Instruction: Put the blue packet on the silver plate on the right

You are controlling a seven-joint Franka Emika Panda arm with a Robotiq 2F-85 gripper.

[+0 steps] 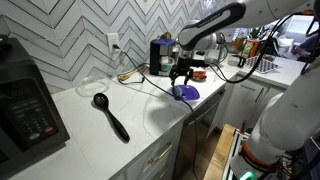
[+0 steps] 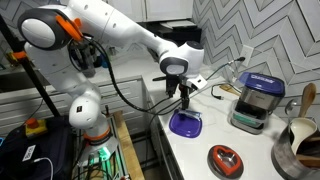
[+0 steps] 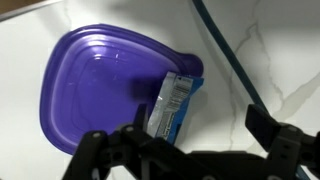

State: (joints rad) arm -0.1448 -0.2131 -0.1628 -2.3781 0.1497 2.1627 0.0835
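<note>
I should lower my gripper first and then close on the packet. I am not ready to close yet, because my fingers stop above the blue packet (image 3: 172,105) in an exterior view.
The blue packet (image 3: 172,105), blue and silver with a barcode, lies on the right edge of a flat purple plate (image 3: 100,80). The purple plate also shows in both exterior views (image 1: 185,92) (image 2: 184,124). My gripper (image 3: 180,130) hangs just above the packet, open and empty, with one finger on each side of it. It shows in both exterior views (image 1: 180,78) (image 2: 184,98). A round grey plate (image 2: 225,160) with a red thing in it lies on the counter beyond the purple plate; it looks like the silver plate.
A coffee machine (image 2: 255,100) stands by the wall, with a pot (image 2: 300,145) beside it. A black ladle (image 1: 110,112) and a black appliance (image 1: 25,105) are on the counter. A dark cable (image 3: 230,60) runs past the purple plate. The counter edge (image 2: 165,140) is close.
</note>
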